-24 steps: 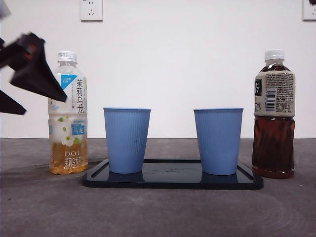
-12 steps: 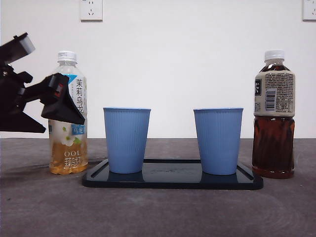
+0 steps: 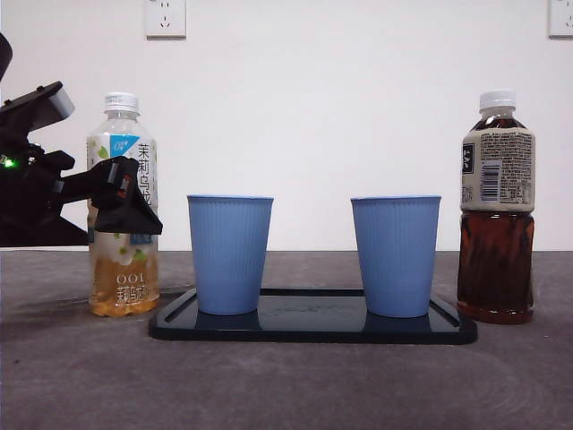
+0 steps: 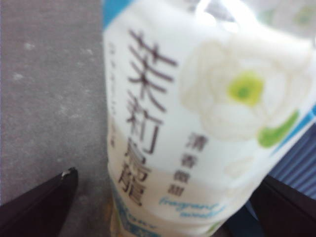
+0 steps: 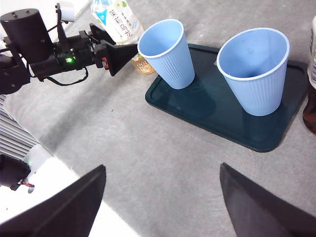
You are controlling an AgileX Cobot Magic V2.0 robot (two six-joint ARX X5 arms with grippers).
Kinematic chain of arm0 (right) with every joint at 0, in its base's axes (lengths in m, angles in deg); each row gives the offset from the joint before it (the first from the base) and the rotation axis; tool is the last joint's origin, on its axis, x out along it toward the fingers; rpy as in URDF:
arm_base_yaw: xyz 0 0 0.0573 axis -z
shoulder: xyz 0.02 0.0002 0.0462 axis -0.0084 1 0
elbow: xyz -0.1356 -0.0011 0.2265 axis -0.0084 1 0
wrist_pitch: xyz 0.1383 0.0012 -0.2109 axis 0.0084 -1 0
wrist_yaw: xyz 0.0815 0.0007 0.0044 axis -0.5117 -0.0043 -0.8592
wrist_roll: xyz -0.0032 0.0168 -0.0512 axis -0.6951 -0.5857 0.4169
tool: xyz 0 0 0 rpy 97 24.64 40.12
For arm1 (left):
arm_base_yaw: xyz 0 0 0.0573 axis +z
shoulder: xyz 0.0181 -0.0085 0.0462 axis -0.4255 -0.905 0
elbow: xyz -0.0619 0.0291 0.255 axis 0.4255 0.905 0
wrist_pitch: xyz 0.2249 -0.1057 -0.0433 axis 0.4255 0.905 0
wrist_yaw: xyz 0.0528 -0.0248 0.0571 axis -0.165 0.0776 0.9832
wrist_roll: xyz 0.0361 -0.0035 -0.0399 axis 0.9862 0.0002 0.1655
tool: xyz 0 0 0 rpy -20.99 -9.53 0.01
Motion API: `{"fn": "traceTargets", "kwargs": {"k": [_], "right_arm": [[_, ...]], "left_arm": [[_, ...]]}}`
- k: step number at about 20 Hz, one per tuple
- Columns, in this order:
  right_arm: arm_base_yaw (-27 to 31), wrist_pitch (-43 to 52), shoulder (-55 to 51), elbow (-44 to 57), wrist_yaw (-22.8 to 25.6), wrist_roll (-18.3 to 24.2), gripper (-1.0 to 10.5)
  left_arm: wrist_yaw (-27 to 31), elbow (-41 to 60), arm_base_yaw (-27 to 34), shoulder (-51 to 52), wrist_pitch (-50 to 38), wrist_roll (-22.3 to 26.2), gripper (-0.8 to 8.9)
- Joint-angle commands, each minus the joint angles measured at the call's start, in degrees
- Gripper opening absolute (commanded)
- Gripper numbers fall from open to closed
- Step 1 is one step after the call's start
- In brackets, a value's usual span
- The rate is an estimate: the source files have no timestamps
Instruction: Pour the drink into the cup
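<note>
The jasmine tea bottle stands tall and its drink is down in the bottle's base. To pour, the robot's left gripper will next grip the jasmine tea bottle around its middle [image 4: 182,168].
A jasmine tea bottle [image 3: 125,278] with a white cap and pale yellow drink stands on the table left of the tray; it fills the left wrist view [image 4: 197,123]. My left gripper [image 3: 125,215] is open, with one jaw on each side of the bottle's middle; a gap shows beside one jaw. It also shows in the right wrist view [image 5: 118,52]. Two empty blue cups [image 3: 230,255] [image 3: 396,255] stand on a dark tray [image 3: 313,327]. My right gripper [image 5: 163,207] is open and empty, high above the table in front of the tray.
A dark tea bottle [image 3: 498,215] with a white cap stands right of the tray. The table's edge and a white surface [image 5: 59,197] lie near my right gripper. A white wall with sockets stands behind.
My left gripper has come down and moved right, from up beside the jasmine tea bottle to level with its middle, jaws now on both sides of it. The bottles and cups have not moved.
</note>
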Motion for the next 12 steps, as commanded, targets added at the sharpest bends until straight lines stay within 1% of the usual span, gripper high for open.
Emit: {"fn": "traceTargets", "kwargs": {"k": [1, 3, 5, 10, 12], "right_arm": [[-0.28, 0.20, 0.22, -0.81, -0.13, 1.38, 3.6], [-0.28, 0.20, 0.22, -0.81, -0.13, 1.64, 3.6], [-0.28, 0.20, 0.22, -0.81, -0.11, 1.79, 3.6], [-0.28, 0.15, 0.22, -0.81, -0.13, 2.36, 3.6], [-0.28, -0.22, 0.22, -0.81, -0.13, 2.91, 3.6]], "left_arm": [[0.07, -0.13, -0.17, -0.96, -0.59, -0.13, 3.76], [0.07, -0.17, -0.17, -0.96, -0.59, 0.17, 2.89], [0.07, -0.37, -0.17, -0.96, -0.55, 0.28, 2.44], [0.07, -0.85, -0.17, 0.13, 0.20, 0.35, 2.40], [0.09, -0.87, -0.17, 2.47, 2.82, 2.05, 2.40]]}}
